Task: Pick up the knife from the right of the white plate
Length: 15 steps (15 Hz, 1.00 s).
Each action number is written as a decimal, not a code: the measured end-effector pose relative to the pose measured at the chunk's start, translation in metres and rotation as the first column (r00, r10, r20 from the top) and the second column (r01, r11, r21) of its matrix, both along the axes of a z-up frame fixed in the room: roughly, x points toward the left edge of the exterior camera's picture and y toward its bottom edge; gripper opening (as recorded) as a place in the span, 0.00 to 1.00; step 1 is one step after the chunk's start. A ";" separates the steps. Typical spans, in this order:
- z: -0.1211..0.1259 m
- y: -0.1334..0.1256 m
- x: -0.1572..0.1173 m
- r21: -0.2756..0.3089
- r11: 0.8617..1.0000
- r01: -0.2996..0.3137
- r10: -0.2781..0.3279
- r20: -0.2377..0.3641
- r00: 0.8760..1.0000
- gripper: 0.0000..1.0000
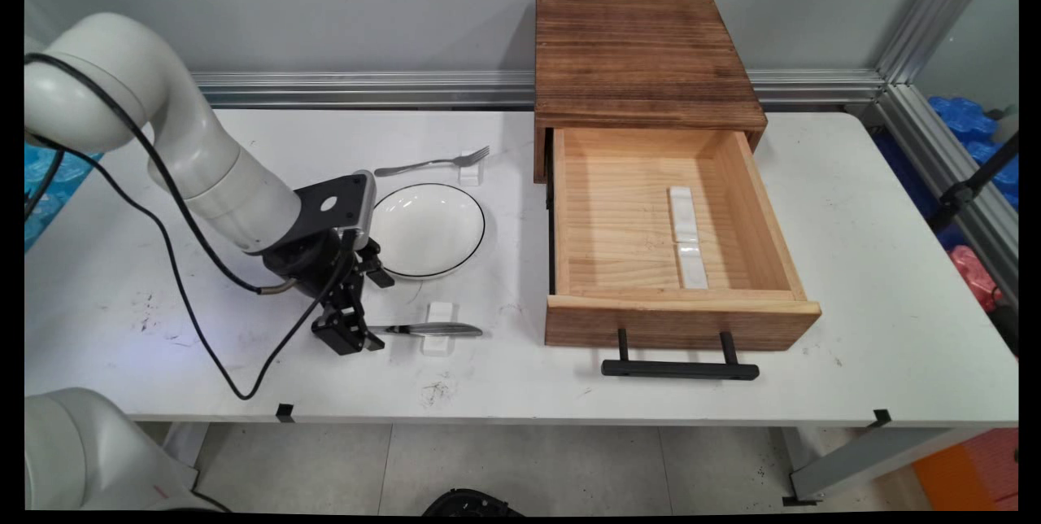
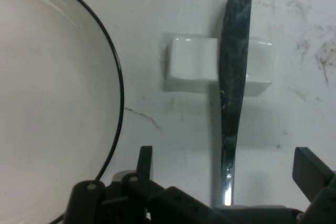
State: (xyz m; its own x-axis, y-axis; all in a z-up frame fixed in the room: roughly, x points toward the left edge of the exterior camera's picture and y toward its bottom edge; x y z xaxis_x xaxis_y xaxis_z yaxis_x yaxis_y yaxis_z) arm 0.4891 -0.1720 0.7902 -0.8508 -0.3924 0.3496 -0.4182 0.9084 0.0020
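Next, my gripper takes hold of the knife by its handle to set the knife on the white rests inside the open drawer.
My gripper is low over the table at the front left, open, its fingers on either side of the handle end of a metal knife. The knife lies flat, its blade across a small white rest. In the hand view the knife runs up between the two fingers, crossing the white rest. The gripper is not touching the handle. A white plate with a black rim sits just behind the gripper, and its edge fills the left of the hand view.
A fork lies on another white rest behind the plate. A wooden box stands at the back, and its drawer is pulled open towards the front. Two white rests lie inside it. A black handle sticks out at its front.
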 end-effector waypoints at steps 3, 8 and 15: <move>-0.005 -0.001 -0.002 0.000 1.000 -0.007 0.007 -0.005 1.000 1.00; -0.011 -0.002 -0.005 0.002 1.000 -0.017 0.017 -0.011 1.000 1.00; -0.016 -0.002 -0.007 0.005 1.000 -0.017 0.017 -0.013 1.000 1.00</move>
State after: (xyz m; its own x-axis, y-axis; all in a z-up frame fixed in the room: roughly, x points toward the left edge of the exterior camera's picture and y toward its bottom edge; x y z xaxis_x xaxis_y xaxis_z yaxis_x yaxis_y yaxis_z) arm 0.4825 -0.1738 0.7739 -0.8392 -0.4086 0.3589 -0.4337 0.9010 0.0118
